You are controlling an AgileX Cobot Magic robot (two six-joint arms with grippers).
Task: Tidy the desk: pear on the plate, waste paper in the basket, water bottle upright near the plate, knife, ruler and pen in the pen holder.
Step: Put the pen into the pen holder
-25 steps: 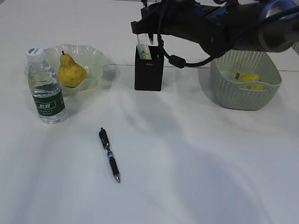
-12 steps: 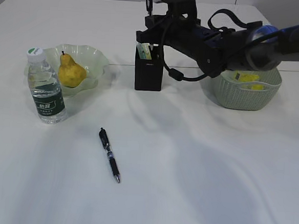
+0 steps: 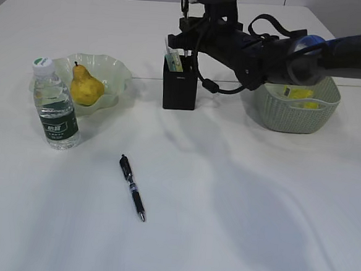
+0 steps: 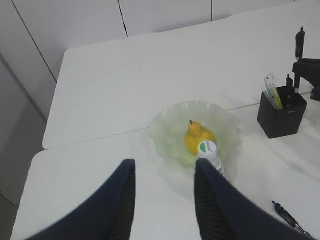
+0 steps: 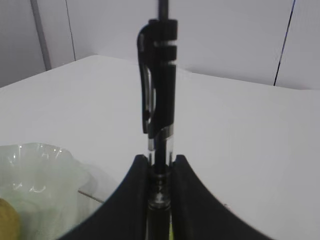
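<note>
The black pen's tip barely reaches the holder's opening point(image 3: 187, 63), so my right gripper should keep hold of the pen and lower it about 6 cm first, and only then let go.
My right gripper point(image 5: 160, 165) is shut on a black pen point(image 5: 159, 75), held upright with its clip end up. In the exterior view that gripper point(image 3: 185, 44) hangs just above the black pen holder point(image 3: 179, 89). A clear ruler point(image 4: 271, 86) and a green-yellow piece stand in the holder; I cannot tell the knife apart. A second black pen point(image 3: 132, 187) lies on the desk point(image 3: 238, 201). The pear point(image 3: 86, 87) sits on the green plate point(image 3: 114, 69), with the water bottle point(image 3: 55, 111) upright beside it. A yellow object point(image 3: 298, 94) lies in the basket point(image 3: 293, 115). My left gripper point(image 4: 165, 167) is open and empty, high above the plate.
The right arm point(image 3: 285, 53) stretches from the right over the basket's rim. A seam between two tabletops point(image 3: 141, 78) runs behind the holder. White wall panels stand beyond the desk's far edge.
The right arm swung and dropped lower over the basket, bringing the held pen upright above the pen holder. Over the last half second it kept moving. The things on the desk stayed put.
</note>
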